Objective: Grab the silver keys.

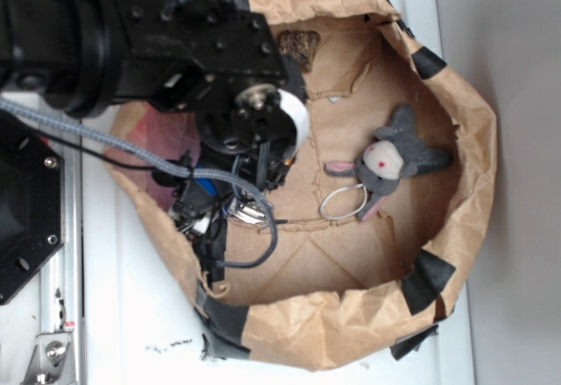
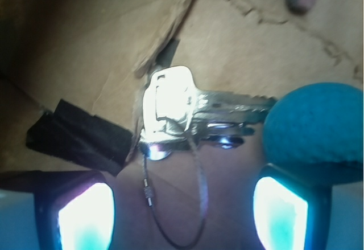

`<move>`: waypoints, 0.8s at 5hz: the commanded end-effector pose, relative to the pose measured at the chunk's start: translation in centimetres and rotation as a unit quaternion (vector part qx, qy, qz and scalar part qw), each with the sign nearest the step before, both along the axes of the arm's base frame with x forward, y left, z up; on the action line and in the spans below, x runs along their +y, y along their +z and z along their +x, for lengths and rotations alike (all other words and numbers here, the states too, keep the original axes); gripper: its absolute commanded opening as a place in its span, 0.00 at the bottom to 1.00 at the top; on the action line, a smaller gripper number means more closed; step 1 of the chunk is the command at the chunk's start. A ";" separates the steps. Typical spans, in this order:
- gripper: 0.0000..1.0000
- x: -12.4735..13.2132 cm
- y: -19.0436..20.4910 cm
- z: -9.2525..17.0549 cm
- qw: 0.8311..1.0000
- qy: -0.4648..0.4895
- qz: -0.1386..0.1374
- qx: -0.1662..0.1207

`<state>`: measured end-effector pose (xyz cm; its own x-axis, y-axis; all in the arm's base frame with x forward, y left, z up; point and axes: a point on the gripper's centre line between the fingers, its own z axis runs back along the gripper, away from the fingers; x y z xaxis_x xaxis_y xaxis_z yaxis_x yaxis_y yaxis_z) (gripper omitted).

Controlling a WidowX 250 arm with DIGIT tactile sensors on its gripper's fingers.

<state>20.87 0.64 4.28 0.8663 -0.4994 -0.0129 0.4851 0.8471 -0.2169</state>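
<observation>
Next, my gripper grabs the silver keys' thin wire ring, to lift the keys off the brown paper.
The silver keys [image 2: 182, 110] lie flat on the brown paper floor, shiny, with their thin wire ring [image 2: 176, 204] looping down toward me. My gripper [image 2: 183, 216] is open just above them. Its left pad [image 2: 85, 218] and right pad [image 2: 281, 213] stand on either side of the wire ring, and the key blades lie just beyond the fingertips. In the exterior view the gripper [image 1: 219, 214] points down at the left side of the bag, and the keys [image 1: 248, 212] glint beside it, partly hidden by the arm and cable.
A blue ball [image 2: 318, 127] touches the key tips, just above my right finger. Black tape [image 2: 79, 136] lies at the left. A grey plush toy [image 1: 394, 159] with a pale ring [image 1: 342, 201] lies at the right. The paper bag wall [image 1: 473, 139] surrounds everything.
</observation>
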 end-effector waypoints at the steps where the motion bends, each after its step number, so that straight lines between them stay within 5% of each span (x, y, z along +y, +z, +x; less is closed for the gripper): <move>1: 1.00 -0.9 -1.9 0.6 1.000 -0.010 0.012 -0.003; 2: 0.00 -0.9 -2.7 1.1 1.000 -0.001 0.015 0.003; 4: 0.00 -0.8 -2.3 0.9 1.000 -0.003 0.010 -0.013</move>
